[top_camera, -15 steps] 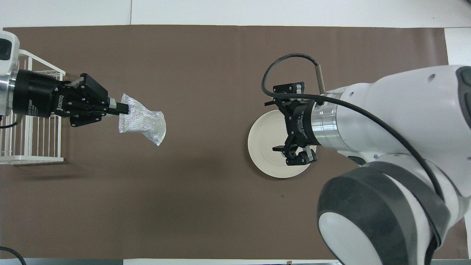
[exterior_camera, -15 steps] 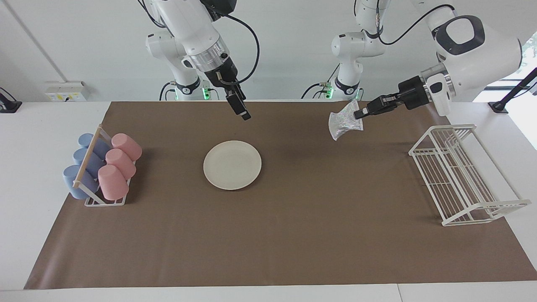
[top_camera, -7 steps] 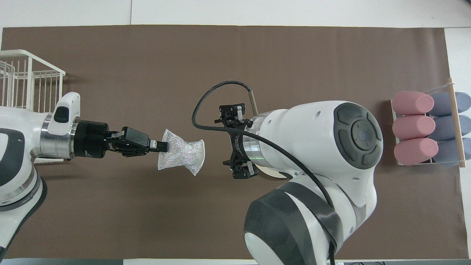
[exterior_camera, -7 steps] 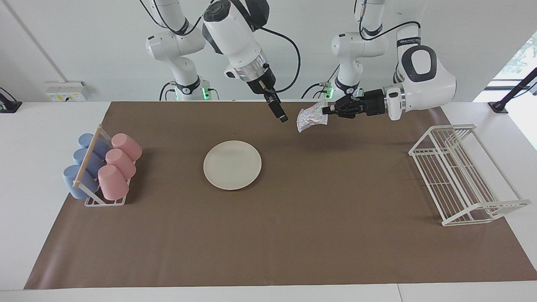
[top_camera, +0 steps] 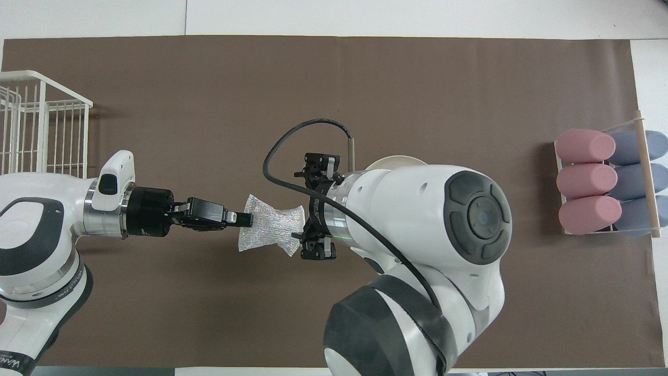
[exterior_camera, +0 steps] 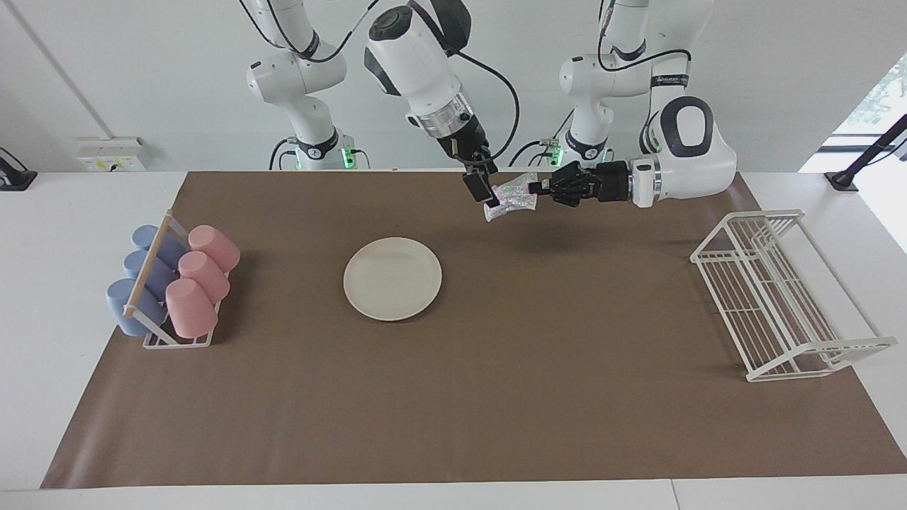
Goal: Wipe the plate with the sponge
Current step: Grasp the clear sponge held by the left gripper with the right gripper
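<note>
The left gripper's fingers already cover one end of the sponge, so the robot's right gripper should grab the sponge by its loose end next.
The cream-white plate lies flat on the brown mat, with nothing on it. Overhead, the right arm covers all of it but a sliver of rim. The silvery mesh sponge hangs in the air over the middle part of the mat. My left gripper is shut on one end of it and reaches in level. My right gripper is open at the sponge's free end, with a finger on either side of that end.
A rack of pink and blue cups stands at the right arm's end of the mat. A white wire dish rack stands at the left arm's end. Bare brown mat spreads around the plate.
The left gripper has carried the sponge from near the wire rack toward the middle. The right gripper has swung from over the plate across to the sponge's free end.
</note>
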Controlling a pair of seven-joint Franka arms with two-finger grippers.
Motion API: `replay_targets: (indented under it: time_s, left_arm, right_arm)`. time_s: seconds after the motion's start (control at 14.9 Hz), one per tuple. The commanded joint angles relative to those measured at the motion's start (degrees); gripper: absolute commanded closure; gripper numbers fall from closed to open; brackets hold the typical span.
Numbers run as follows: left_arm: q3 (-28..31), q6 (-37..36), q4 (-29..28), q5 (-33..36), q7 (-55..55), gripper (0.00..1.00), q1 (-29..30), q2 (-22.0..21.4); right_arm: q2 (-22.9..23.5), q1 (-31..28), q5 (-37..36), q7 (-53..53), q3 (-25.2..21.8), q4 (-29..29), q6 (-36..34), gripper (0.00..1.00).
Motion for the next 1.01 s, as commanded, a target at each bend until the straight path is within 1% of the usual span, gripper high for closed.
replay_targets:
  time_s: [0.0, 0.13, 0.54, 0.67, 0.94]
  left_arm:
    - [0.58, 1.14, -1.42, -1.69, 0.80, 1.00, -1.06, -1.24]
    - [0.67, 0.96, -1.42, -1.69, 0.89, 1.00, -0.97, -1.24]
    - [0.76, 0.43, -1.69, -1.60, 0.98, 1.00, -0.88, -1.33]
    - [0.76, 0.34, -1.69, -1.60, 0.89, 1.00, -0.62, -1.33]
    - [0.76, 0.26, -1.69, -1.43, 0.98, 1.00, -0.44, -1.33]
  right_arm:
    - [-1.64, 1.00, 1.41, -0.18, 0.05, -4.14, 1.26, 0.00]
    - [-2.17, 1.09, 1.41, -1.23, 0.05, -5.28, 1.35, 0.00]
    - [-1.82, 2.15, 1.41, -1.41, 0.14, -5.29, 1.96, 0.00]
    - [-1.65, 2.32, 1.41, -1.67, 0.14, -5.46, 3.98, 0.00]
    - [-1.56, 2.24, 1.41, -1.50, 0.14, -5.46, 4.25, 0.00]
